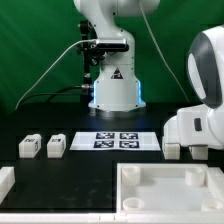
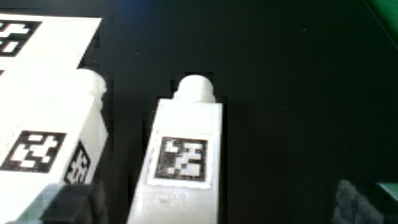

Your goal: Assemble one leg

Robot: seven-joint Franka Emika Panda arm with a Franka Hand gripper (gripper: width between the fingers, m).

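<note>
Next, my gripper grabs the leg by its square-tagged section (image 2: 182,162) and leaves the leg's rounded end free to go into the panel's corner.
In the wrist view a leg (image 2: 183,150), a white cuboid peg with a rounded tip and a square tag, lies on the black table between my fingers. My gripper (image 2: 214,203) is open and straddles its near end; one dark finger (image 2: 64,205) shows on one side and the other (image 2: 366,198) stands well off on the other side. A second leg (image 2: 45,135) lies close beside the first. In the exterior view my hand (image 1: 180,140) hangs low at the right, partly hiding these legs. Two more legs (image 1: 29,147) (image 1: 55,146) lie at the exterior view's left.
The marker board (image 1: 117,140) lies mid-table before the robot base; a tagged white corner (image 2: 36,40) shows in the wrist view. The large white panel with recessed corners (image 1: 165,190) lies at the front right. Another white part (image 1: 5,181) sits at the front left.
</note>
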